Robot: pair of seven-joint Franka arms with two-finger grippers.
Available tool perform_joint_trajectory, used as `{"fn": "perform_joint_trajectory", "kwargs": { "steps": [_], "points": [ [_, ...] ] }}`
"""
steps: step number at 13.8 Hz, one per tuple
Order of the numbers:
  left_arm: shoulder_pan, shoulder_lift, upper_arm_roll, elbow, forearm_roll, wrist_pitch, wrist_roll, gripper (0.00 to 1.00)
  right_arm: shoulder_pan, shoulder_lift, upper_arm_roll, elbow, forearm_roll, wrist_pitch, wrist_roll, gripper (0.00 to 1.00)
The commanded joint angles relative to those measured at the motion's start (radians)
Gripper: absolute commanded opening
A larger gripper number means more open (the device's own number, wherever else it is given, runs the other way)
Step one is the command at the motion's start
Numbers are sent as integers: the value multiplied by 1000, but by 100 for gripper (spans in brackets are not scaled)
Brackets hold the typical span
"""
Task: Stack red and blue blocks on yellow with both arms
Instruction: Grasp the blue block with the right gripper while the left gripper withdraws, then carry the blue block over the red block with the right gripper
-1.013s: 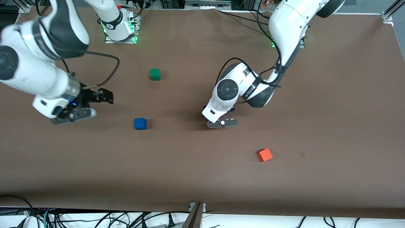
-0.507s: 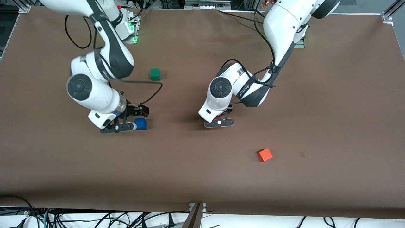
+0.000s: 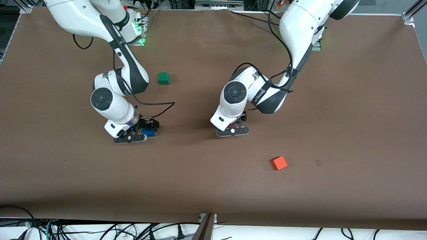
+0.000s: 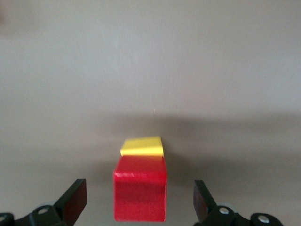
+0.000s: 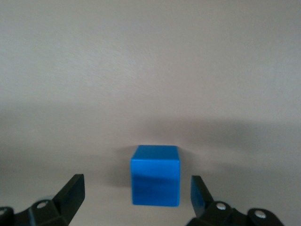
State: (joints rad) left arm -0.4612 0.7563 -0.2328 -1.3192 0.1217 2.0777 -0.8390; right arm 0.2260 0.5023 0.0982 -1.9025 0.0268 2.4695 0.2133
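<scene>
The robot's right gripper will next grab the blue cube (image 3: 149, 133) by its sides, so that it can stack the cube on the yellow and red blocks.
In the left wrist view the red cube (image 4: 140, 195) sits on the yellow cube (image 4: 142, 147), whose top edge peeks out past it. My left gripper (image 4: 139, 205) is open, one finger on each side of the red cube and clear of it. In the front view the left gripper (image 3: 235, 126) is low over mid-table and hides both cubes. My right gripper (image 5: 136, 200) is open around the blue cube (image 5: 155, 181), not touching it. In the front view the right gripper (image 3: 141, 131) is low over the blue cube (image 3: 149, 133).
A green cube (image 3: 163, 78) lies farther from the front camera than the blue cube, between the two arms. An orange cube (image 3: 279, 163) lies nearer the front camera, toward the left arm's end of the brown table (image 3: 350, 116).
My right arm has swung in from its end of the table and come down around the blue cube. My left gripper has stayed about where it was, over the red cube.
</scene>
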Motion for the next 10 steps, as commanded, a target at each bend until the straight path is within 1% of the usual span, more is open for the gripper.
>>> {"fn": "perform_joint_trajectory", "kwargs": {
  "steps": [1,2,3,5,6,7,8,10],
  "points": [
    [103,-130,-6,-6,30,-63,1,100,-7,21,1,-78,-7,138,-6,99],
    [133,-165,-7,-3,29,-103,29,100,-7,48,1,-93,-7,185,6,98],
    [169,-198,-7,-2,18,-146,93,100,-7,71,1,-104,-7,230,4,89],
    [257,-238,-16,34,13,-247,232,100,-7,72,1,-99,-7,237,-17,23],
    [289,-258,-16,50,13,-302,291,100,-7,59,1,-92,-7,202,-14,5],
    [326,-270,-17,73,12,-350,349,100,-7,38,1,-66,-1,128,-9,0],
    [364,-284,-17,93,7,-399,409,100,-7,19,3,-22,1,33,-6,0],
    [451,-301,-17,113,-63,-477,515,100,-4,-4,11,78,4,-135,1,0]
  ]
}}
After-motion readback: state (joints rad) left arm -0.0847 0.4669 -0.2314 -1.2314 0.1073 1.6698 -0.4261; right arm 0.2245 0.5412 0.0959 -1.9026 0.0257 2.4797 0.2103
